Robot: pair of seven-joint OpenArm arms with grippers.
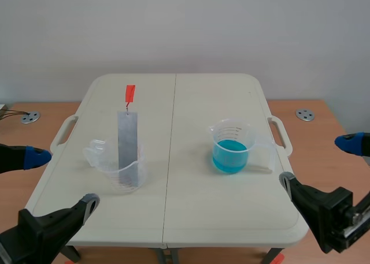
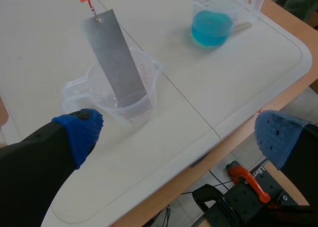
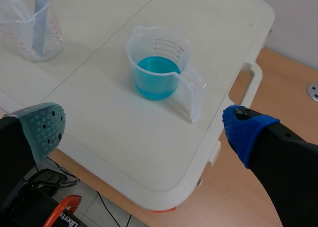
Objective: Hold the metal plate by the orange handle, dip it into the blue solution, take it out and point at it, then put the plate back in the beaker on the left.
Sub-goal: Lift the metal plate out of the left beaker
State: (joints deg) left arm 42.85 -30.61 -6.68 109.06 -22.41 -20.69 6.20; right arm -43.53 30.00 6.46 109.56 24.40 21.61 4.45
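Note:
I will next grip the plate by its orange handle (image 1: 130, 93) with my right gripper to dip it. The handle sticks up on top, and the plate's lower end is inside the clear beaker (image 1: 122, 170).
A grey metal plate (image 1: 128, 148) leans upright in a clear beaker (image 1: 121, 171) on the left of the table, its orange handle (image 1: 130, 93) sticking up above it. A second clear beaker (image 1: 231, 148), on the right, holds the blue solution. My left gripper (image 1: 60, 180) is open near the table's front left corner, short of the plate (image 2: 114, 58) and its beaker (image 2: 134, 105). My right gripper (image 1: 318, 162) is open off the front right corner, short of the blue beaker (image 3: 159, 68). Nothing is between either pair of fingers.
The white folding table (image 1: 173, 218) stands on a wooden surface and has carry handles at both sides. Two round metal discs (image 1: 30, 117) (image 1: 304, 114) sit on the wood to the left and right. A seam runs down the table's middle.

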